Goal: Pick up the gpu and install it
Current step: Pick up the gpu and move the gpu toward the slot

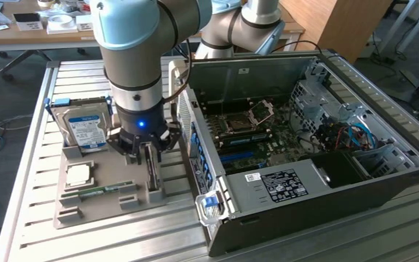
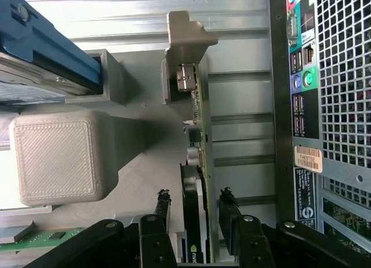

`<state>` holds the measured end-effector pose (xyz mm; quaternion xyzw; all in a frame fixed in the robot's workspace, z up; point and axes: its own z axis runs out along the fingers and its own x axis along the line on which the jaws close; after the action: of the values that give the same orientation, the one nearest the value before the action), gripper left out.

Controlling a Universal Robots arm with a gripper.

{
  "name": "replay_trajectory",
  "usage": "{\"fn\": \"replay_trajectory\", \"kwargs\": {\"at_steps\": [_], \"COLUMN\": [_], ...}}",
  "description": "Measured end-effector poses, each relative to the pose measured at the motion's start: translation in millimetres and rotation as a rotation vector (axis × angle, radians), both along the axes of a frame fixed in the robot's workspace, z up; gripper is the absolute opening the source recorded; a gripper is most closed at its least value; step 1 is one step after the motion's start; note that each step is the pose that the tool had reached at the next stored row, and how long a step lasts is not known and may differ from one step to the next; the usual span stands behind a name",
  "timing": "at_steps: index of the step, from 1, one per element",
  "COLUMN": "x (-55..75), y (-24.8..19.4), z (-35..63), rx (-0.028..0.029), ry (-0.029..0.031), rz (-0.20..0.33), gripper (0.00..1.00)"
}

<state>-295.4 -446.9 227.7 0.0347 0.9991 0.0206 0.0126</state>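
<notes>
My gripper grips the GPU (image 2: 196, 181) by its black cooler end (image 2: 191, 213) next, to install it in the computer case.
The gpu (image 1: 152, 176) stands on its edge in a slot of the grey holder tray (image 1: 111, 174), just beside the open computer case (image 1: 304, 158). My gripper (image 1: 145, 154) hangs straight above the card, lowered over its top edge. In the wrist view the gpu (image 2: 196, 181) runs as a thin dark strip with a metal bracket end (image 2: 184, 76). The gripper (image 2: 194, 197) is open, one black fingertip (image 2: 162, 199) on each side of the card, with a small gap at each side.
A silver hard drive (image 1: 85, 128) with a blue-white label stands in the tray's back slot, with a processor chip (image 1: 78, 174) and a green memory stick (image 1: 96, 191) in front of it. The case's perforated rear panel (image 2: 342, 76) is close beside the card. The motherboard (image 1: 250, 136) lies exposed inside.
</notes>
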Motion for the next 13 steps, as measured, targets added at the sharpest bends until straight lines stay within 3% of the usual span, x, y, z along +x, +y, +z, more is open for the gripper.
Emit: {"fn": "replay_trajectory", "kwargs": {"at_steps": [13], "x": [-0.8], "y": [0.0], "z": [0.0], "rx": [0.0000], "ry": [-0.0001], "rz": [0.016], "gripper": [0.47]}}
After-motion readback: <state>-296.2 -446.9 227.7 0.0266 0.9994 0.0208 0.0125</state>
